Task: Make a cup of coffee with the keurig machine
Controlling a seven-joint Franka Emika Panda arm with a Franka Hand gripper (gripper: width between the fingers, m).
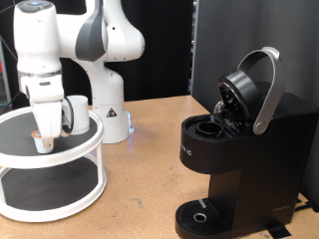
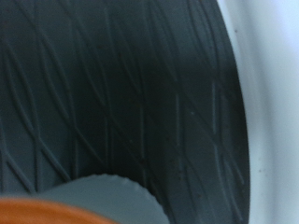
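My gripper's fingers reach down beside the small pod (image 1: 42, 145) (image 2: 98, 201) on the black mat and closing now would catch it, so it is time to close.
My gripper (image 1: 41, 137) hangs low over the top tier of a round white stand (image 1: 70, 155), at the exterior view's left. Its fingertips are at a small tan-topped white pod (image 1: 42, 145) standing on the black mat. The wrist view shows the pod (image 2: 98, 201) very close, the ribbed mat (image 2: 121, 93) and the stand's white rim (image 2: 273, 112), but no fingers. The white cup (image 1: 77, 112) stands on the same tier just behind the gripper. The black keurig machine (image 1: 249, 159) stands at the right, lid (image 1: 239, 92) raised and pod chamber (image 1: 211, 127) open.
The robot's white base (image 1: 112, 115) stands behind the stand on the wooden table (image 1: 140, 179). The stand has a lower tier (image 1: 45, 189) with a black mat. The machine's round drip tray (image 1: 204, 214) is at the bottom. A dark panel (image 1: 249, 35) backs the machine.
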